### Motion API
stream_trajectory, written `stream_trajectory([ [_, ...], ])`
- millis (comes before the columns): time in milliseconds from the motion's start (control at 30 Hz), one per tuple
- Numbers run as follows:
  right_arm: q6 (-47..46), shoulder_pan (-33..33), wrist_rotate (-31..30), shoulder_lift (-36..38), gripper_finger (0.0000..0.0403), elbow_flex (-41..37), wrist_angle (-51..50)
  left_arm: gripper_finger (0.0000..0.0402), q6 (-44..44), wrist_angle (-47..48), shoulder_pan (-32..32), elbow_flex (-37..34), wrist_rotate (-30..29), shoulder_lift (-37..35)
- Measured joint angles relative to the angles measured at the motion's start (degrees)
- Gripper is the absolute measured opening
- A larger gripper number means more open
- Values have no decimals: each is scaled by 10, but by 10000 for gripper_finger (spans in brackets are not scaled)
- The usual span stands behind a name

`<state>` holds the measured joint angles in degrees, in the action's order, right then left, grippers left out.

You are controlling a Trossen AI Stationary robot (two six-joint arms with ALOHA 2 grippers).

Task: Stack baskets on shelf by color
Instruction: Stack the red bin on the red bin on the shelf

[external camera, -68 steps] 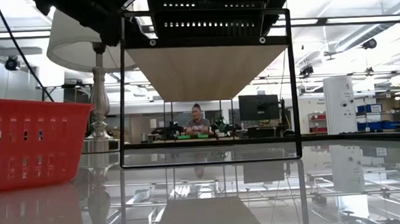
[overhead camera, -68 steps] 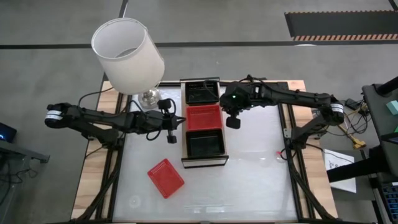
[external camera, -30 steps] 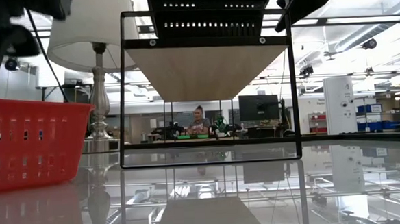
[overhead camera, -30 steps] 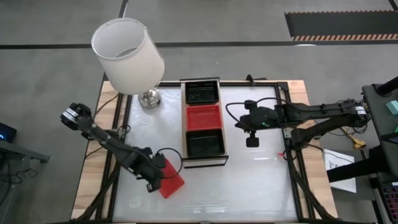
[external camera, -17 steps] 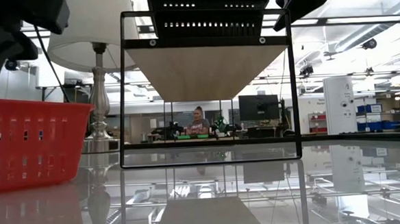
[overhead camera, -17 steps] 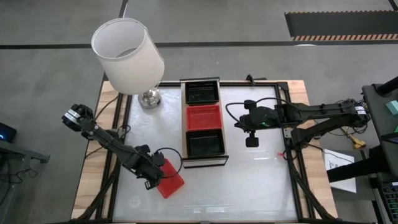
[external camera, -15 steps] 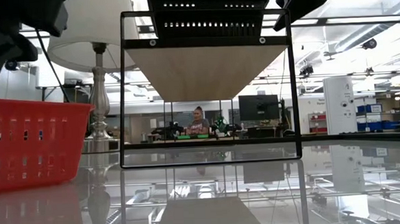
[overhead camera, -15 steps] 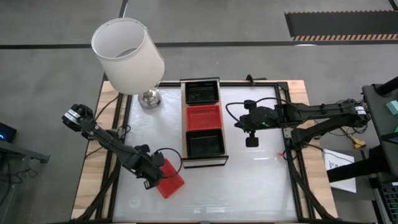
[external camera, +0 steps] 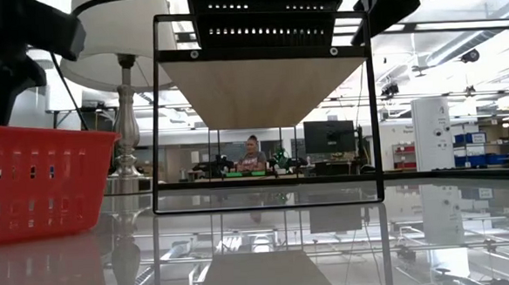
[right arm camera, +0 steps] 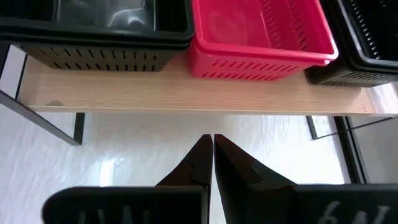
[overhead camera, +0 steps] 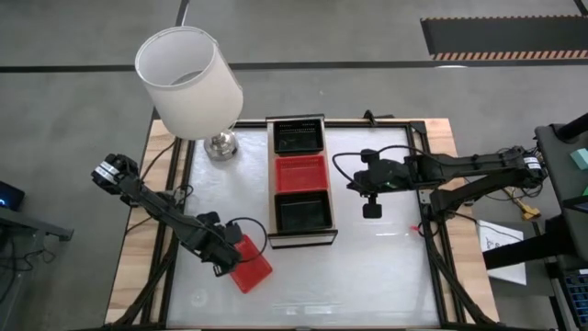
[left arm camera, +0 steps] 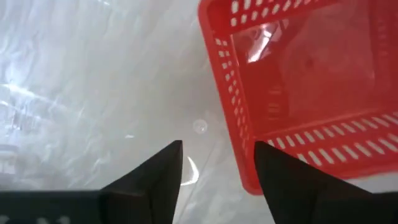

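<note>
The left gripper next needs to grab the rim of the loose red basket's side, so that it can stack this basket on the shelf's red basket.
A loose red basket [overhead camera: 248, 269] rests flat on the white tabletop [overhead camera: 386, 276], near the left front. My left gripper [overhead camera: 220, 255] hovers open over that basket's left corner, pointing down. In the left wrist view its fingers [left arm camera: 217, 146] stand either side of the basket's wall [left arm camera: 233, 112] near the corner; I see no touch. The shelf [overhead camera: 301, 237] carries a black basket [overhead camera: 299, 138], a red basket [overhead camera: 301, 173] and another black basket [overhead camera: 304, 211]. My right gripper [overhead camera: 372, 210] waits shut to the right of the shelf, above the table.
A lamp with a white shade [overhead camera: 188, 83] stands at the table's far left corner, close to the shelf's far end. The table's dark frame rails [overhead camera: 432, 257] run along both sides. Bare tabletop lies in front of the shelf and to its right.
My left gripper has moved across and down to the loose red basket and tipped more steeply downward. The basket has stayed where it was. My right arm has stayed almost where it was.
</note>
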<state>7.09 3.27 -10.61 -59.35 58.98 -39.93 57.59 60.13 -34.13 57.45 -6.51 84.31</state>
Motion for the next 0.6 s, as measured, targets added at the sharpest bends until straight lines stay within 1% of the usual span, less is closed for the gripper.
stream_trajectory([
  [100,-2,0,0,0,9,-3,0,182,9,-19,0,-7,-12,0],
  [267,-6,0,0,0,9,-6,0,164,10,-112,3,-38,-13,0],
  [333,-6,0,0,0,9,-6,0,153,10,-134,4,-50,-13,0],
  [467,-7,0,0,0,9,-6,0,117,20,-141,4,-57,-13,0],
  [600,-13,0,0,0,9,-7,0,57,21,-143,4,-59,-13,0],
])
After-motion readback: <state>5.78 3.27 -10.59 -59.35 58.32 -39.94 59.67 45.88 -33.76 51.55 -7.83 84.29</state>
